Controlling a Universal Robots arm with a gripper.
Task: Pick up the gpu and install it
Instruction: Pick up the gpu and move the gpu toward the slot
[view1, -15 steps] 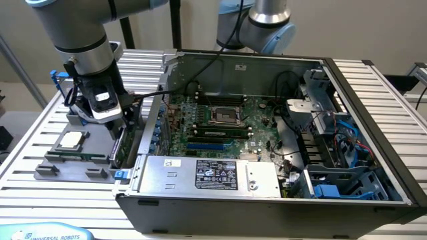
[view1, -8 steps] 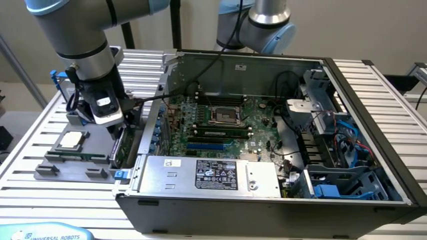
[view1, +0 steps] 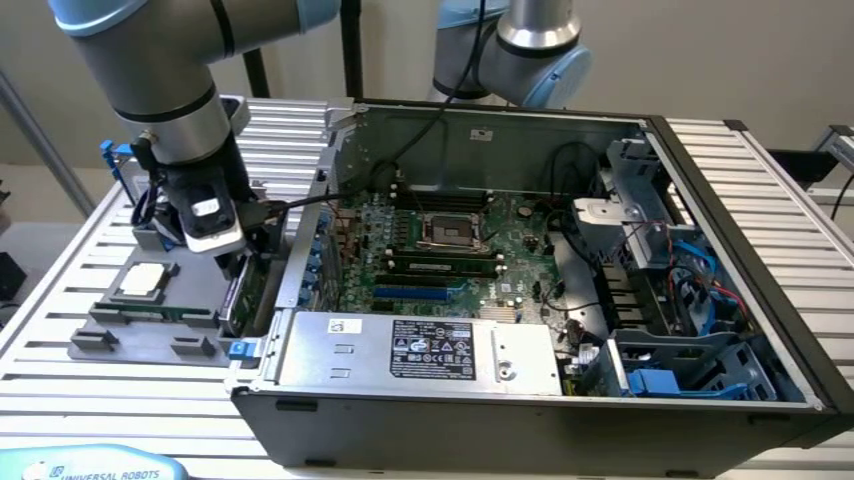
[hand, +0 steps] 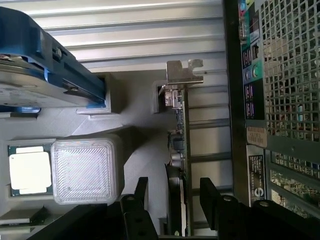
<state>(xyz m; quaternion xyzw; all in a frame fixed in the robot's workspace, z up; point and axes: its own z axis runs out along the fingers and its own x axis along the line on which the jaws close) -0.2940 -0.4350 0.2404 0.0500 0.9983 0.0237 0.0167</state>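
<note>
I should close my gripper on the GPU board now, because my fingers are beside both sides of the GPU board (hand: 187, 175), below its silver bracket (hand: 182, 74).
The gpu (hand: 181, 150) stands on its long edge in a slot of the grey parts holder (hand: 135, 150), its silver bracket (hand: 183, 72) at the far end. My gripper (hand: 174, 192) is open and straddles the card, one dark finger on each side, with a small gap to the board on both sides. In the exterior view the gripper (view1: 230, 258) hangs low over the holder (view1: 100, 340), just above the gpu (view1: 238, 295), right beside the outer wall of the open computer case (view1: 534, 420).
On the holder lie a cpu (hand: 29, 170) and a ribbed grey block (hand: 86, 171). A hard drive in a blue frame (hand: 35, 75) stands beyond them. The case's perforated rear panel (hand: 290, 75) is close to the card. The motherboard (view1: 454, 250) lies exposed inside the case.
</note>
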